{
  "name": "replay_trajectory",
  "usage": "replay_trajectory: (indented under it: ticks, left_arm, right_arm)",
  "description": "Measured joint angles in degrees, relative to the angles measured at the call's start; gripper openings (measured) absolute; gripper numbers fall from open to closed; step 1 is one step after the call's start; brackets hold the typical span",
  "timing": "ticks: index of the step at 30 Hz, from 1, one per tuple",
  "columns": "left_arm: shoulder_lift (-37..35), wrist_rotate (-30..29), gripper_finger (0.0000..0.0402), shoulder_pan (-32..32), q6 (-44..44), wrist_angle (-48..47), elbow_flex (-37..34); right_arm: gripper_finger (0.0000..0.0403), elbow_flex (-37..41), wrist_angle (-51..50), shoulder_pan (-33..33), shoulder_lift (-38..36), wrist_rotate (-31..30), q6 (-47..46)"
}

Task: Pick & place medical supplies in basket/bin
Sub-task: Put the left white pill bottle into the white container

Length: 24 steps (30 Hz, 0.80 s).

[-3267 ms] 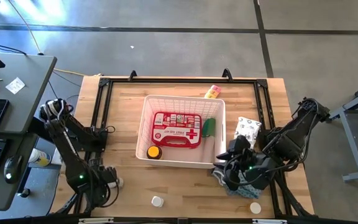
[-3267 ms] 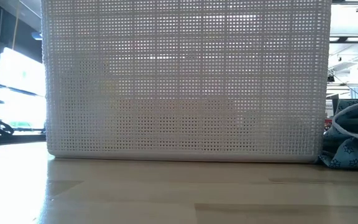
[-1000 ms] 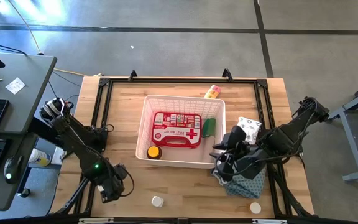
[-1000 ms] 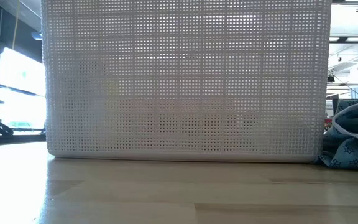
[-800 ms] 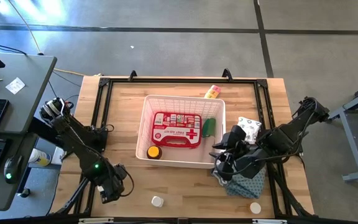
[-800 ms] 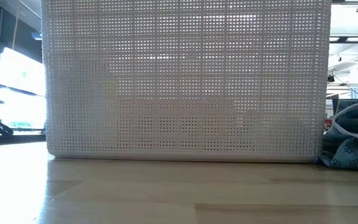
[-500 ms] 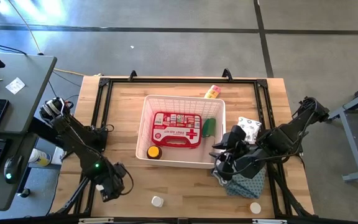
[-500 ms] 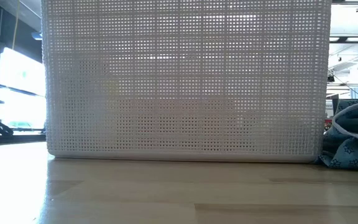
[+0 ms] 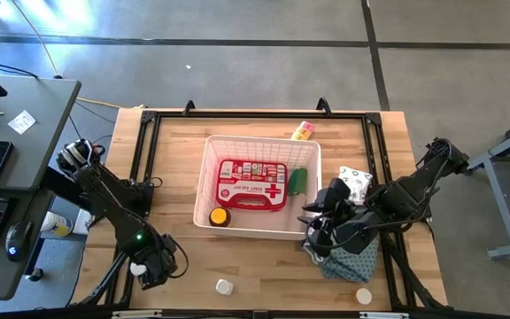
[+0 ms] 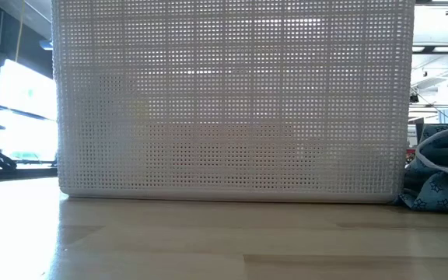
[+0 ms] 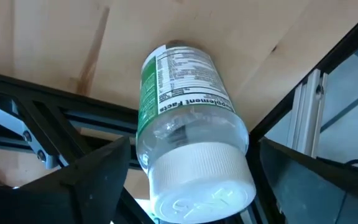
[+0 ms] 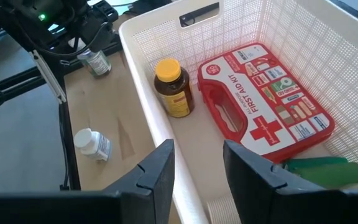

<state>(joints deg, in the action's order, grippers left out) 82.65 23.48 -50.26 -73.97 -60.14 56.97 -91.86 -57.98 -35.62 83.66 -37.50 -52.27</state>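
Observation:
The clear bottle needs to go in the white lattice basket, so my left gripper should grab it by its white cap (image 11: 201, 180) next.
The white lattice basket (image 9: 204, 182) stands mid-table and holds a red first-aid case (image 9: 252, 184), a green roll (image 9: 298, 181) and an amber bottle (image 9: 220, 216). At the near left corner my left gripper (image 11: 194, 142) is open. Its fingers stand on either side of a clear white-capped bottle with a green label (image 11: 188, 124), which stands on the wood beside the black frame rail. My right gripper (image 12: 197, 168) hovers open over the basket's near right corner (image 9: 312, 232), with nothing between its fingers.
A second white-capped bottle (image 9: 225, 286) stands near the front edge, and another white-topped item (image 9: 363, 295) sits at the near right. A blue cloth bag (image 9: 348, 257) lies under the right arm. A patterned white pack (image 9: 353, 183) and the rainbow pill organiser (image 9: 303, 130) lie outside the basket.
My left gripper has turned a little in place at the near left corner, and the clear bottle's white cap now shows beside it in the high view.

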Motion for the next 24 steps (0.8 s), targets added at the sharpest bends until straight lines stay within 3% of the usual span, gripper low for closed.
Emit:
replay_trajectory:
  ticks: [9, 14, 24]
  left_arm:
    - [0.0, 4.4, 0.0387, -0.1, 0.2, -2.6, 0.0]
    - [0.0, 1.7, 0.0397, -1.3, 1.6, -2.7, 0.0]
    - [-0.1, -0.1, 0.0369, -1.6, 1.6, -1.7, 0.0]
  right_arm:
    - [0.0129, 0.0, 0.0, 0.0, 0.0, -1.2, -0.2]
    - [0.0129, 0.0, 0.0, 0.0, 0.0, -1.2, 0.1]
    - [0.0129, 0.0, -0.1, 0.0, 0.0, -0.5, 0.6]
